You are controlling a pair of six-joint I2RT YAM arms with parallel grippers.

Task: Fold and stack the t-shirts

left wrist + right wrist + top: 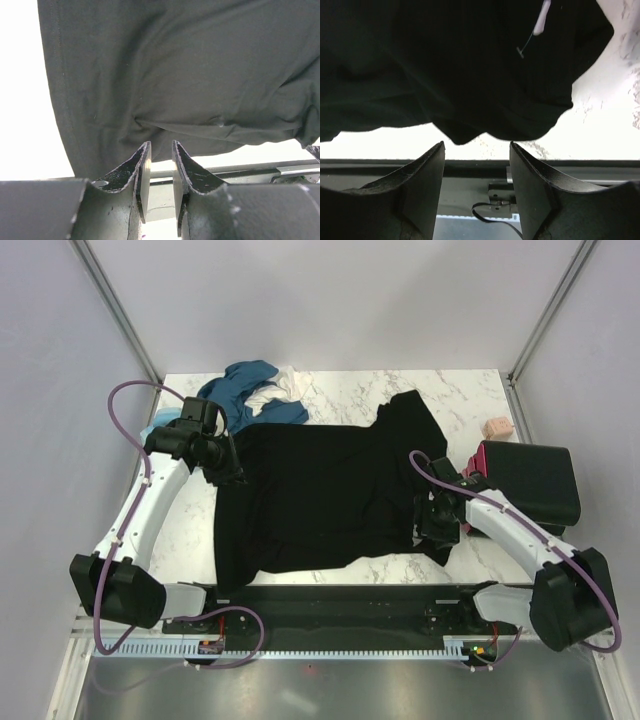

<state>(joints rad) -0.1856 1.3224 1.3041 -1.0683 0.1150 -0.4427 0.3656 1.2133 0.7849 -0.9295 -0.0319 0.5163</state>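
The right gripper needs to fold the side of the black t-shirt (330,490) inward over the t-shirt's body, so it should next grab the t-shirt by the near edge at its sleeve.
A black t-shirt (330,490) lies spread over the middle of the marble table (450,400), slightly crumpled. My left gripper (232,475) hovers at its upper left edge. In the left wrist view its jaws (161,144) stand a narrow gap apart with nothing between them, and the black cloth (175,75) lies just past the tips. My right gripper (438,535) is at the shirt's lower right sleeve. Its jaws (476,144) stand wide open and empty, with the black cloth's edge (470,65) just beyond the fingertips. More t-shirts, teal-blue (245,390), white (285,385) and light blue (160,425), lie heaped at the back left.
A stack of folded dark cloth (530,480) with a magenta layer (487,455) sits at the right edge. A small pinkish-beige block (497,427) lies behind it. A black rail (330,600) runs along the table's near edge between the arm bases.
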